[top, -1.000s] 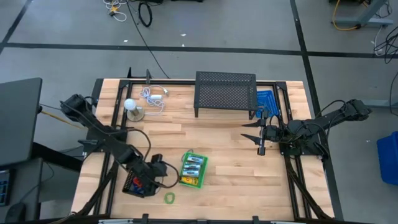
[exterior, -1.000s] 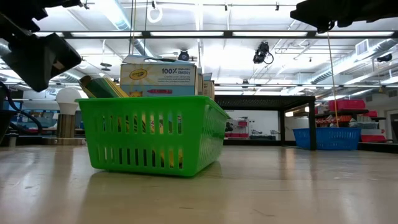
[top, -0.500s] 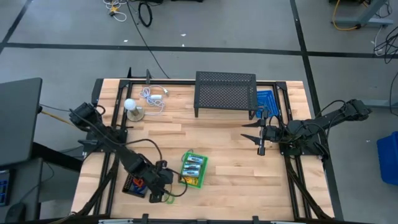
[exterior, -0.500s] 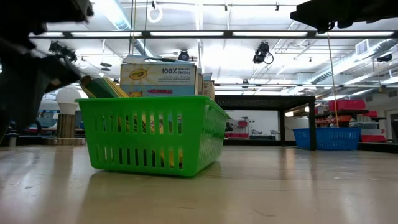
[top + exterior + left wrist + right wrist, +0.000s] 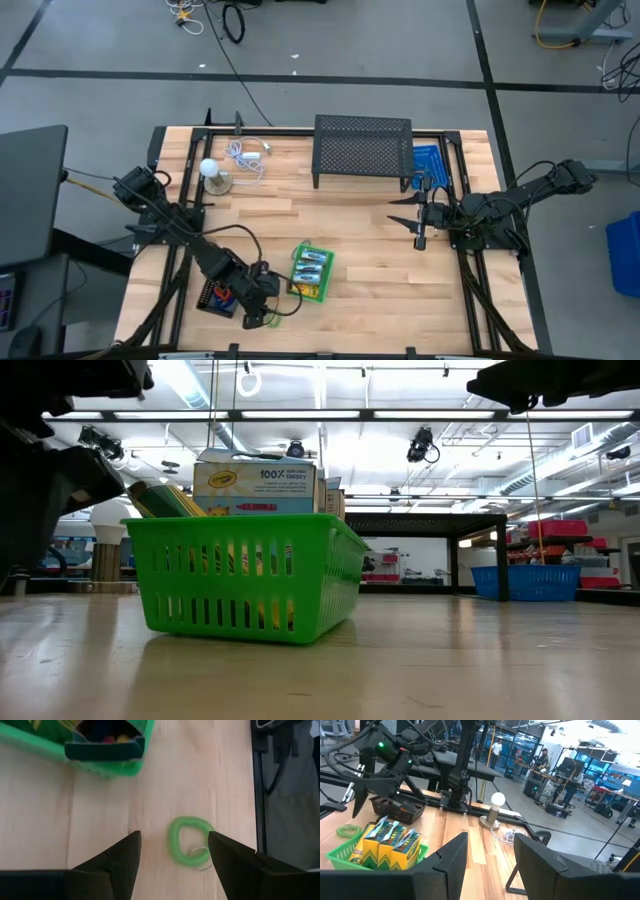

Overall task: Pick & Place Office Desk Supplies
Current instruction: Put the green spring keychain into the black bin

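Observation:
Next, the left gripper picks up the green loop by its plain coiled band (image 5: 174, 838) to put it in the black basket with other loops.
A green loop (image 5: 174, 842) lies flat on the wooden table near its front edge. My left gripper (image 5: 173, 836) hangs open just above it, slanting down, one finger on either side of the loop and neither touching it. In the high view this gripper (image 5: 264, 310) is beside the green basket (image 5: 310, 272). The basket stands on the table and holds yellow crayon boxes (image 5: 385, 840) upright. A dark basket (image 5: 215, 296) with coloured loops stands left of it. My right gripper (image 5: 416, 215) waits open at the table's right, held level.
A black mesh shelf (image 5: 362, 150) stands at the far middle with a blue basket (image 5: 428, 160) to its right. A white bulb on a stand (image 5: 208, 168) and a white coiled cable (image 5: 248, 155) are at the far left. Bare wood lies between the baskets and my right gripper.
My left gripper has gone from beside the dark basket toward the table's near edge and down over the green loop, staying open. The loop and the baskets have kept their places.

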{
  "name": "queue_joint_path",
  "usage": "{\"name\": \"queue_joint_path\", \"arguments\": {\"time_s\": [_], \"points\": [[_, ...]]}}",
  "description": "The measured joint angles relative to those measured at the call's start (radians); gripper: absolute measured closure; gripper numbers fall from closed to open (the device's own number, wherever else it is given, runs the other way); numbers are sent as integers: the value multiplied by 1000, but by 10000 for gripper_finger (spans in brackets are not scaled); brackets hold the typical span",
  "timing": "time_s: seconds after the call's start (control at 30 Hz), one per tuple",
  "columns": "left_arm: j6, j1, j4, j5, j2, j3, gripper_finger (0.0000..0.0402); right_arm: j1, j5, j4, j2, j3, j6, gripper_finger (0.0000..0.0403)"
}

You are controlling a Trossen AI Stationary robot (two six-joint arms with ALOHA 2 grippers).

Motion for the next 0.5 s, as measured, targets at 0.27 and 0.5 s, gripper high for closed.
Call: {"name": "queue_joint_path", "arguments": {"time_s": [0.27, 0.5], "points": [[-38, 0, -6, 17, 54, 1, 163, 0, 0, -5, 0, 0, 0, 231], [-42, 0, -21, 69, 124, 37, 163, 0, 0, -9, 0, 0, 0, 231]]}}
